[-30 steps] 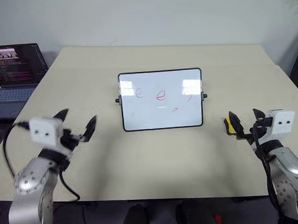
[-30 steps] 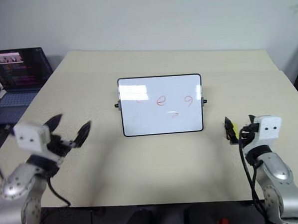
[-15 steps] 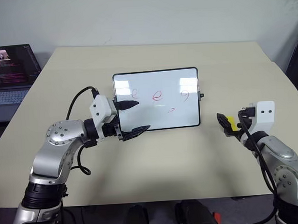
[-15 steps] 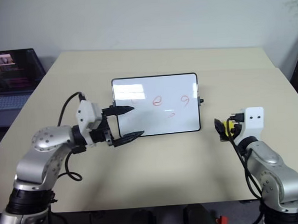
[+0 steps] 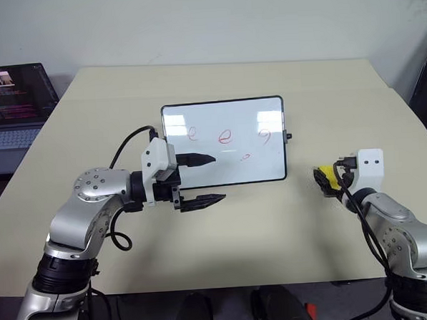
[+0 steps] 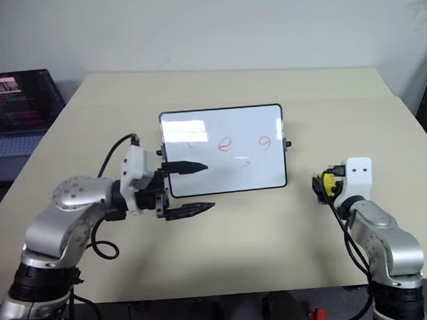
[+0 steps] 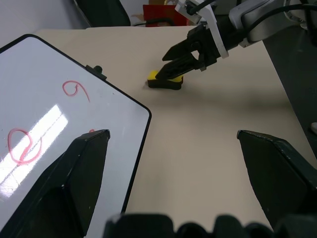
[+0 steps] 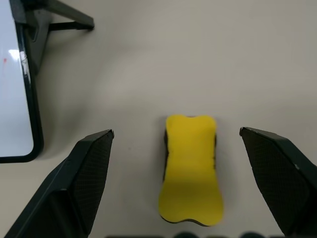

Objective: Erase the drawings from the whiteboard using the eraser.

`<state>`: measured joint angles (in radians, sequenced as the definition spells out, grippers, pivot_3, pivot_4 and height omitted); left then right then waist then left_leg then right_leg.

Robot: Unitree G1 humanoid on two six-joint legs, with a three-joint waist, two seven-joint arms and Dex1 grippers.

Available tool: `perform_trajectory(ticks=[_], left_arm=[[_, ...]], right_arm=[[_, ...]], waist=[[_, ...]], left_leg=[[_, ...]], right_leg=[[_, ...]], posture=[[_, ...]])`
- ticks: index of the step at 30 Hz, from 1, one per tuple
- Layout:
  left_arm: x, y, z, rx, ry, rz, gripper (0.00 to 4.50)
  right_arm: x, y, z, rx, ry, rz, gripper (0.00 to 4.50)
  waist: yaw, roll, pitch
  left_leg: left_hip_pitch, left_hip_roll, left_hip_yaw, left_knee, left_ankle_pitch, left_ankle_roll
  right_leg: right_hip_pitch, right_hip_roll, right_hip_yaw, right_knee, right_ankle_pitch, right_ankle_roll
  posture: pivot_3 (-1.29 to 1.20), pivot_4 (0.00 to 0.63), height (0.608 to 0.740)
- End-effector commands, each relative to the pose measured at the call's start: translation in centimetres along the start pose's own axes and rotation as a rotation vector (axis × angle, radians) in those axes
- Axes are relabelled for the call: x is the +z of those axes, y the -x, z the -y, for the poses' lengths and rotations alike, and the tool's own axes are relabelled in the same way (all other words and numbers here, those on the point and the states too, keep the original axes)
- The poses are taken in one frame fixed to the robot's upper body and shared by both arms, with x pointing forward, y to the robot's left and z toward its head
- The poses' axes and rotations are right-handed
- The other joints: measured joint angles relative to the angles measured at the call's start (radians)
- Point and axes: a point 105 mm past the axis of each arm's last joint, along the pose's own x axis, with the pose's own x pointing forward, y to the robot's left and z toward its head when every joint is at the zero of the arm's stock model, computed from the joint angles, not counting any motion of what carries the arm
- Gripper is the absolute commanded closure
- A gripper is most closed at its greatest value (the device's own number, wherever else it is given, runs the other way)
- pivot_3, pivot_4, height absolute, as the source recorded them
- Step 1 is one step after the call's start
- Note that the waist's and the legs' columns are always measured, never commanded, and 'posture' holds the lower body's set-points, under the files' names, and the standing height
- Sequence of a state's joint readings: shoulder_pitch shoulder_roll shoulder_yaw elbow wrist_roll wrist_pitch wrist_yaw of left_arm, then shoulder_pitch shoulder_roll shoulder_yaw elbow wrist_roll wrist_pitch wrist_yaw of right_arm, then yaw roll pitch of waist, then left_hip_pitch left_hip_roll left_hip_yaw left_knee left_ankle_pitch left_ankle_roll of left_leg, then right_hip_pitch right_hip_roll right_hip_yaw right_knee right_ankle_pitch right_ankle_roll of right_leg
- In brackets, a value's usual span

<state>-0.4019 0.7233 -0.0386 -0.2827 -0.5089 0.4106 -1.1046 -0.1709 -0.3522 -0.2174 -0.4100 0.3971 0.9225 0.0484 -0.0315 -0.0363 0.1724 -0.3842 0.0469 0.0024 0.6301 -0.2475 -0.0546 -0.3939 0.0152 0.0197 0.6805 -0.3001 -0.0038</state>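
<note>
I need to lower my right gripper before I close it on the yellow eraser. Its fingers are still above the eraser in the right wrist view.
The whiteboard [image 5: 224,141] stands mid-table, bearing the drawings [image 5: 225,137], small red curls in a row. My left gripper [image 5: 209,179] is open at the board's near left corner, pointing right; its upper finger [image 5: 199,159] lies across the board's left edge, the other over the table. The eraser [image 5: 329,175], a yellow block with a dark underside, lies flat on the table to the right of the board. My right gripper [image 8: 176,133] is open and straddles the eraser [image 8: 190,168], with a gap on each side. The left wrist view shows board [image 7: 49,114], eraser [image 7: 166,79] and right gripper [image 7: 190,52].
An open laptop [image 5: 13,95] sits on a lower surface off the table's far left. The beige table [image 5: 239,230] stretches in front of the board. The board's black stand foot [image 8: 64,20] juts out behind its right edge.
My left arm swung in from the left side of the table to the board's near left corner, now pointing right. My right gripper dipped lower over the eraser. The camera view shifted slightly.
</note>
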Motion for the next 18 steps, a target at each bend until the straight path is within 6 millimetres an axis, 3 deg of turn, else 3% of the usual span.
perform_trajectory(ticks=[1,13,16,18], left_arm=[[0.7,0.0,0.2,-0.001,-0.033,0.009,0.0],[0.5,0.4,0.1,0.027,-0.026,-0.001,0.0],[0.4,0.5,0.1,0.03,-0.025,-0.004,0.0],[0.3,0.6,0.1,0.035,-0.023,-0.006,0.0]], right_arm=[[0.8,-0.2,0.3,-0.005,0.018,0.04,0.03],[0.4,-1.6,1.3,-0.031,0.016,0.031,0.03],[0.2,-2.0,1.6,-0.044,0.023,0.025,0.49],[0.1,-2.3,1.8,-0.051,0.022,0.025,1.11]], waist=[[0.0,0.0,0.0],[0.0,0.0,0.0],[0.001,0.0,0.0],[0.0,0.0,0.0]], left_leg=[[0.0,0.0,0.0,0.0,0.0,0.0],[0.0,0.0,0.0,0.0,0.0,0.0],[-0.001,0.0,0.0,0.0,0.0,0.0],[-0.001,0.0,0.0,0.0,0.0,0.0]], right_leg=[[0.0,0.0,0.0,0.0,0.0,0.0],[-0.001,0.0,0.0,0.0,0.0,0.0],[-0.001,0.0,0.0,0.0,0.0,0.0],[-0.001,0.0,0.0,0.0,0.0,0.0]], posture=[[0.0,0.15,0.74],[0.0,0.15,0.74],[0.0,0.15,0.74],[0.0,0.15,0.74]])
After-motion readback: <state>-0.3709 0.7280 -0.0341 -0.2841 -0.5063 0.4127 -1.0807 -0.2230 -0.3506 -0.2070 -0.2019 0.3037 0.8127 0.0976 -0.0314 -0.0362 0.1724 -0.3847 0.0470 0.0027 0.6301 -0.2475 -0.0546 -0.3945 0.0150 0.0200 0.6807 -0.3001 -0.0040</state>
